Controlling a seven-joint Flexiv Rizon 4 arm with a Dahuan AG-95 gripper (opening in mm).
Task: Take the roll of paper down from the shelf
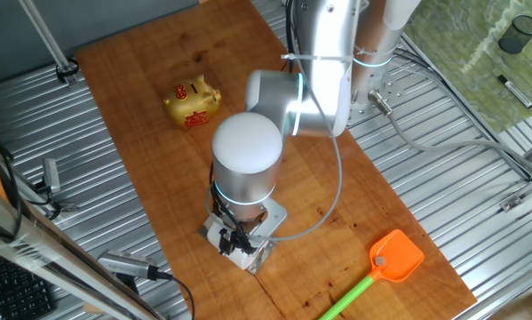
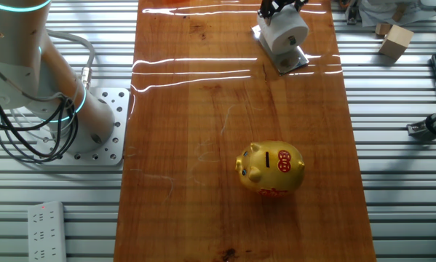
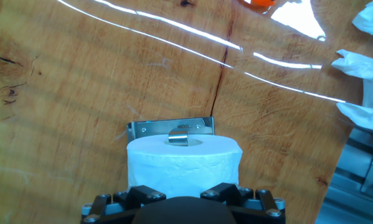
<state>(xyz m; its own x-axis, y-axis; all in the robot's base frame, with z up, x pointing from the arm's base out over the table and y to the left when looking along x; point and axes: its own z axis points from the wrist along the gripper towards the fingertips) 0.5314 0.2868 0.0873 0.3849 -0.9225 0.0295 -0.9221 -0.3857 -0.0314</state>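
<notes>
I already hold the roll (image 2: 284,33) of paper by its curved outer side with my gripper, and next I need to pull it off the metal holder.
The roll of paper (image 3: 183,160) is a white cylinder lying on the shelf (image 3: 169,128), a small shiny grey metal stand on the wooden board. In the other fixed view the roll (image 2: 284,33) rests on the shelf (image 2: 295,60) at the board's far end. My gripper (image 3: 184,194) hangs right over the roll, its black fingers (image 3: 142,193) closed on either side of the roll's near end. The fingers hold the paper by its curved outer side. In one fixed view the arm hides most of the roll (image 1: 246,256); the gripper (image 1: 234,235) and the shelf's edge (image 1: 275,214) show below it.
A golden piggy bank (image 1: 193,104) stands on the wooden board (image 1: 150,124), also seen in the other fixed view (image 2: 271,169). An orange toy shovel with a green handle (image 1: 396,256) lies near the board's corner. Crumpled white tissue (image 3: 368,62) lies beside the board. Metal slats surround it.
</notes>
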